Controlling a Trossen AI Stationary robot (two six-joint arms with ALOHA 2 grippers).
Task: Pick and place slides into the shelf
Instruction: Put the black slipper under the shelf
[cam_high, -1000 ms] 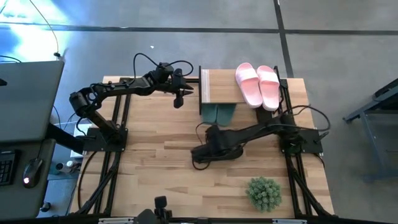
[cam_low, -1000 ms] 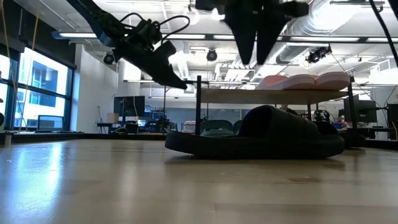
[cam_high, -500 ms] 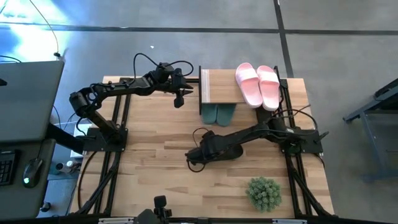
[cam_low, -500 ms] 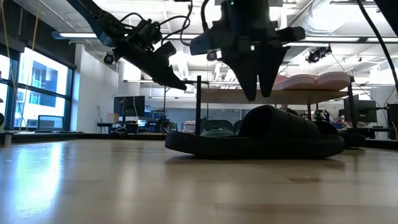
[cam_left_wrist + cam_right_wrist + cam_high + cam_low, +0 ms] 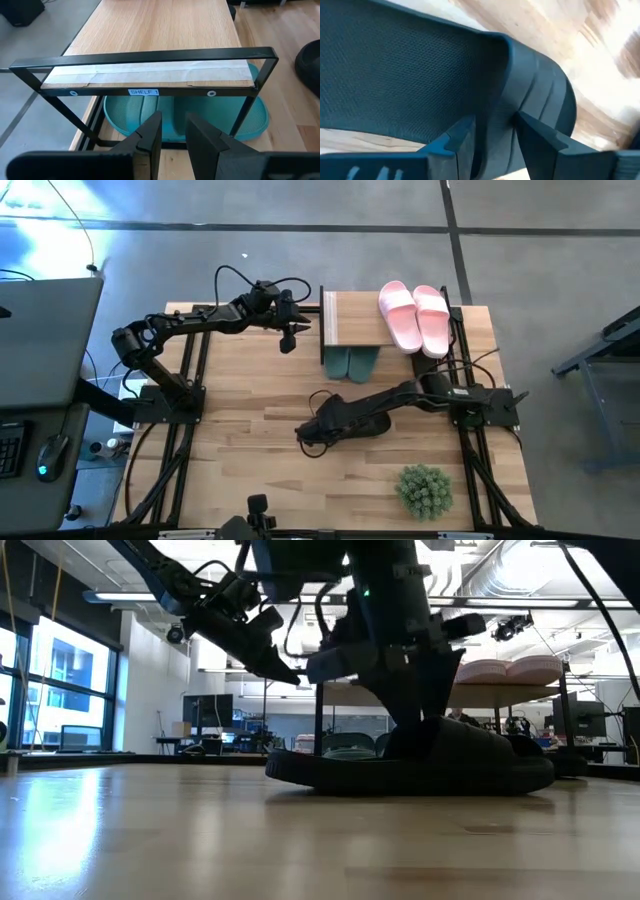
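The black slide is ready for my right gripper to close on it. My open fingers are on either side of the strap edge (image 5: 501, 85), one at the foot opening (image 5: 484, 90) and the other outside the strap.
A black slide (image 5: 480, 765) lies sole down at the table's middle. My right gripper (image 5: 492, 125) stands over it (image 5: 420, 725), open, pointing steeply down, with one finger on either side of the edge of its wide strap (image 5: 510, 70). The shelf (image 5: 350, 320) stands at the far edge. The pink slides (image 5: 415, 318) rest on its top board and the green slides (image 5: 180, 115) lie on the table under it. My left gripper (image 5: 288, 342) hangs in the air left of the shelf, narrowly open with nothing between its fingers (image 5: 173, 125). My right gripper comes from above at the black slide's strap edge (image 5: 506, 107), one finger on each side of it. I cannot tell whether the fingers touch the strap. The slide lies flat on the table.
A round green spiky plant (image 5: 425, 490) stands near the table's front right. Bare wood lies to the left of and in front of the black slide. The shelf's black frame (image 5: 150, 55) faces my left gripper.
My right gripper has come down from well above the black slide to its strap, drifting toward the table's left edge and tipping steeper. It has stayed open. The slide has not moved.
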